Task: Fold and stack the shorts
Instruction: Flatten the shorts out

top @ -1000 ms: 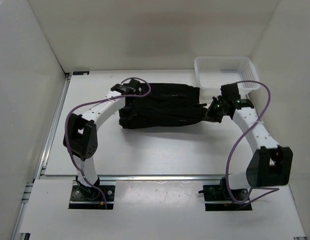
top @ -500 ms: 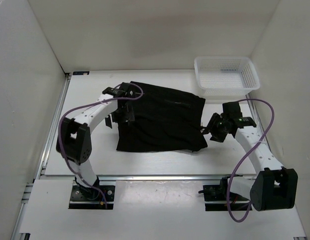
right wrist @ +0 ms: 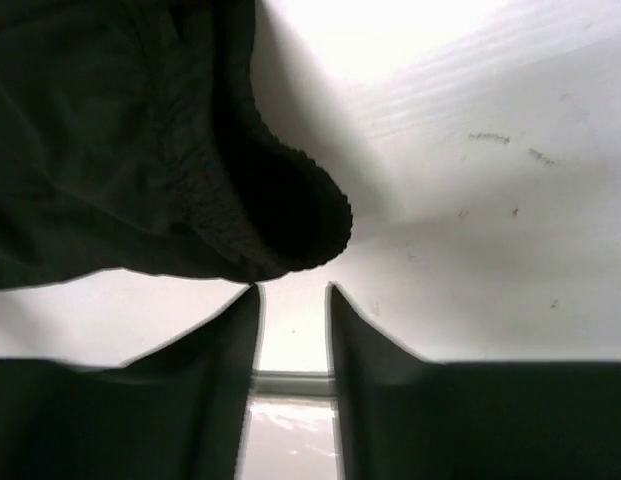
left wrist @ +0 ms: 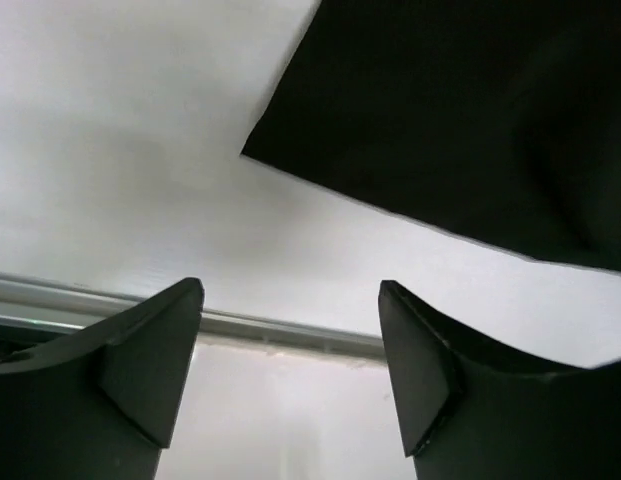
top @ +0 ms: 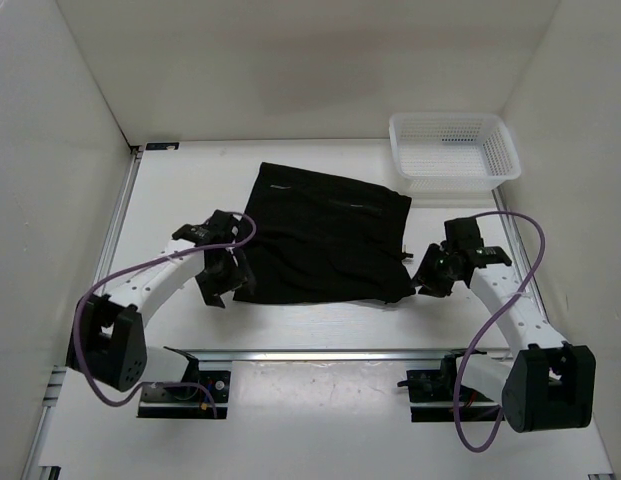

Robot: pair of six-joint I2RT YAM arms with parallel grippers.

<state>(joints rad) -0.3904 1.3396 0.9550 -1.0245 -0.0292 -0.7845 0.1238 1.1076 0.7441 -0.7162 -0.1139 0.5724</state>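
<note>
The shorts (top: 325, 235) need to be stretched out for folding, so my left gripper should next pick them up by their near corner (top: 240, 298), opposite the right gripper's corner.
The black shorts (top: 325, 235) lie flat on the white table, folded into a rough rectangle in the middle. My left gripper (top: 218, 280) hangs just off their near left corner, open, with nothing between its fingers; that corner of the shorts (left wrist: 460, 130) shows at the upper right of the left wrist view. My right gripper (top: 427, 282) sits just off the near right corner, its jaws apart by a narrow gap and empty. The thick hem of the shorts (right wrist: 280, 220) lies right above the right gripper's fingertips (right wrist: 252, 296) in the right wrist view.
A white mesh basket (top: 453, 150) stands at the back right of the table. A metal rail (top: 320, 353) runs along the table's near edge. White walls close in the left, back and right sides.
The shorts were bunched and held at both ends; now they are spread flat and let go. Both grippers opened and drew back toward the near edge, the right one since narrowing.
</note>
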